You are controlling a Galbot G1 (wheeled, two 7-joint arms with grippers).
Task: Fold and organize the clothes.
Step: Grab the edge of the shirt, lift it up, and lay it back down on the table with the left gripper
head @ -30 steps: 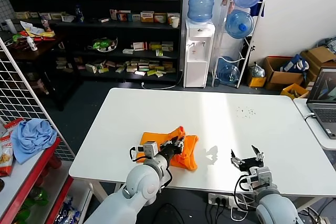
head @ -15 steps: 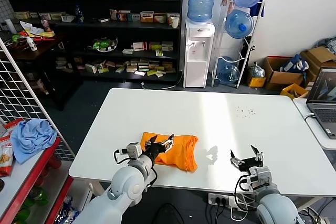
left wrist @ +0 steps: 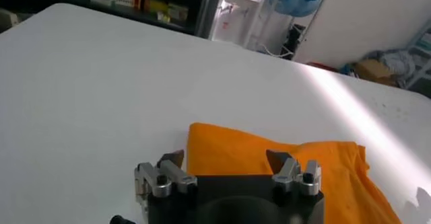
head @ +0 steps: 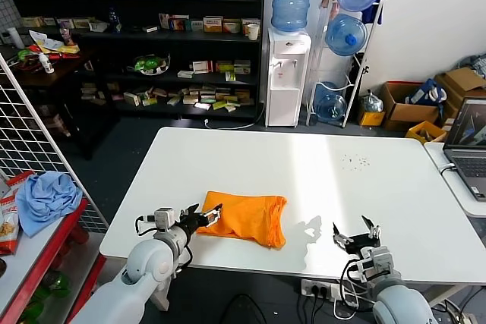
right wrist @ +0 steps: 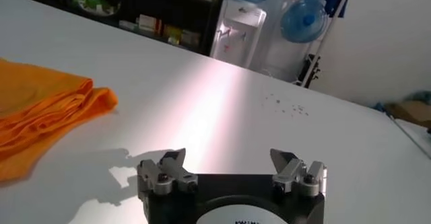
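My left gripper is to grip the folded edge of the orange T-shirt [head: 247,218] next, to fold and organize the shirt.
The orange T-shirt [head: 247,218] lies folded into a compact bundle on the white table [head: 288,172], near its front edge; no lettering shows. In the left wrist view the same T-shirt [left wrist: 283,165] spreads just beyond the jaws. My left gripper [head: 203,215] hovers at the bundle's left end, open, with nothing between its fingers; the left gripper [left wrist: 229,159] stands clear of the cloth. My right gripper [head: 355,231] waits open near the front right of the table, empty, and the right gripper [right wrist: 229,159] faces bare tabletop with the T-shirt [right wrist: 40,111] off to one side.
A laptop [head: 467,146] sits on a side table at the right. A wire rack at the left holds a light blue cloth [head: 47,199]. Shelves, a water dispenser [head: 288,73] and cardboard boxes stand behind the table.
My left gripper let go of the T-shirt, opened wide and drew back to the left off the cloth. The raised fold has dropped flat onto the bundle. The right gripper barely moved.
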